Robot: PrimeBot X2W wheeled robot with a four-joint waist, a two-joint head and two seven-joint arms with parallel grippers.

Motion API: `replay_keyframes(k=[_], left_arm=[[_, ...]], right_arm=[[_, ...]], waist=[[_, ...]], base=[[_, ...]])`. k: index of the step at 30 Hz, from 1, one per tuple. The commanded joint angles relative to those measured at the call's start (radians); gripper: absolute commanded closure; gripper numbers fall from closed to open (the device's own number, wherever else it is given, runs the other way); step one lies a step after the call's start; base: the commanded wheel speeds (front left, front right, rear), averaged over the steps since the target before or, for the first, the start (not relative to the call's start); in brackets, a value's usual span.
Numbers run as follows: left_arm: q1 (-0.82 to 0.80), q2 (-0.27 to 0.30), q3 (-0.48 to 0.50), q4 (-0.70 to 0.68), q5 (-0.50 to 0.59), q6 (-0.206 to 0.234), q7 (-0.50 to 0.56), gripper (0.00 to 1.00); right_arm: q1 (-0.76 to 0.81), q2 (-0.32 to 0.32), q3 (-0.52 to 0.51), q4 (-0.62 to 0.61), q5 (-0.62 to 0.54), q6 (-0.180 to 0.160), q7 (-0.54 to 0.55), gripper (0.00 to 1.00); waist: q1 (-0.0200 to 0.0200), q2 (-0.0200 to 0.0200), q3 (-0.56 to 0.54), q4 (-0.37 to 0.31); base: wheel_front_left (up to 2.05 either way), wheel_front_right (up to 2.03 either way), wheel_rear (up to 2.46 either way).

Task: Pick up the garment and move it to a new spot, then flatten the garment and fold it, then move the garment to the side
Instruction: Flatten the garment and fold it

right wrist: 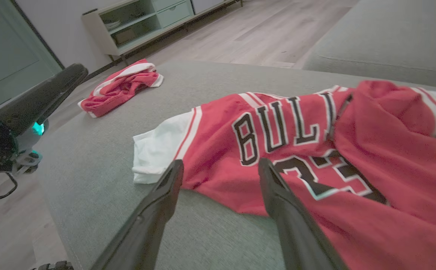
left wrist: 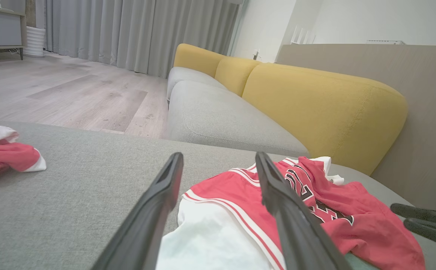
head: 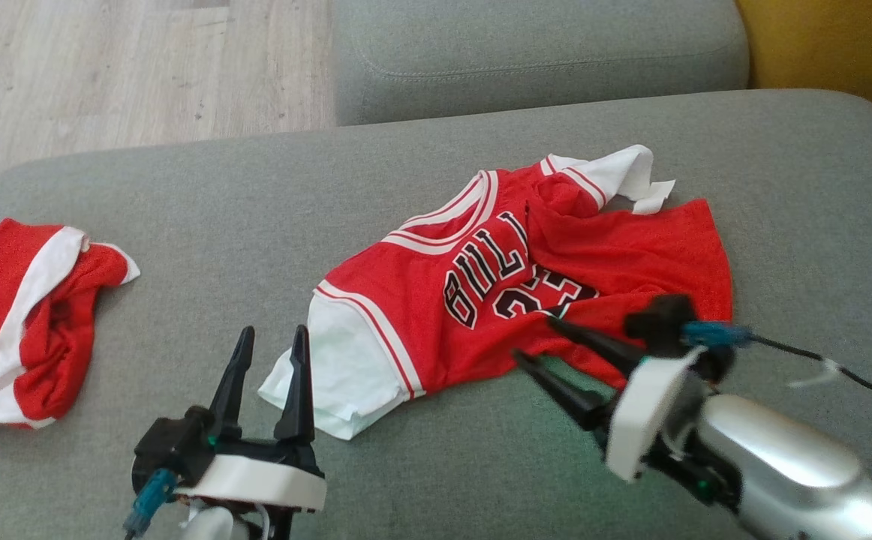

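Observation:
My left gripper should next pinch the sleeve's loose edge [head: 271, 387] to pick up the jersey [head: 496, 288], because the white sleeve sticks out while the jersey lies slack.
The garment [head: 511, 292] is a red basketball jersey with white trim and black lettering, lying rumpled on the grey cushion [head: 256, 225]; it also shows in the left wrist view [left wrist: 315, 210] and the right wrist view [right wrist: 296, 150]. My left gripper [head: 272, 336] stands open just left of the jersey's white sleeve, fingers pointing away from me, nothing between them. My right gripper [head: 537, 341] is open at the jersey's near hem, one finger over the red cloth, the other over bare cushion. Seen from the wrists, the left gripper [left wrist: 218, 157] and right gripper [right wrist: 220, 165] hold nothing.
A second red and white garment [head: 23, 315] lies bunched at the cushion's left end. Another grey cushion [head: 541, 52] and a yellow backrest [left wrist: 315, 105] stand beyond. Wooden floor [head: 128, 67] lies past the cushion's far left edge. A dark cable [head: 841, 371] trails from my right wrist.

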Motion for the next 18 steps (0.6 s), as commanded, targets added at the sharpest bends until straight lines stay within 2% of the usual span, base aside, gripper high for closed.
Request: replay_keyframes(k=[1,5,9,13,14,18], left_arm=[[-0.024,0.004,0.037,-0.034,-0.003,-0.001,-0.008,0.00],[-0.023,0.004,0.044,-0.037,0.004,-0.002,-0.008,0.00],[-0.025,0.004,0.062,-0.039,0.013,-0.001,-0.008,0.00],[-0.031,0.004,0.076,-0.037,0.021,-0.002,-0.008,0.00],[-0.032,0.004,0.080,-0.035,0.025,-0.003,-0.008,0.00],[-0.033,0.004,0.096,-0.035,0.034,-0.002,-0.008,0.00]], right_arm=[[0.013,-0.019,-0.031,-0.029,0.013,0.007,-0.018,0.00],[0.089,-0.057,-0.155,-0.014,0.007,0.007,-0.076,0.00],[0.166,-0.024,-0.315,0.023,-0.045,0.007,-0.160,0.00],[0.254,0.075,-0.523,0.074,-0.155,0.007,-0.201,0.00],[0.308,0.143,-0.650,0.080,-0.224,0.007,-0.204,0.00],[0.429,0.285,-0.872,0.012,-0.389,0.007,-0.205,0.00]], waist=[[0.0001,0.0000,-0.003,-0.004],[0.0001,0.0000,0.002,-0.005],[0.0001,0.0000,0.013,-0.010],[0.0001,0.0000,0.024,-0.016],[0.0001,0.0000,0.026,-0.019],[0.0001,0.0000,0.032,-0.031]], base=[[0.00,0.00,0.00],[0.00,0.00,0.00],[0.00,0.00,0.00],[0.00,0.00,0.00],[0.00,0.00,0.00],[0.00,0.00,0.00]])
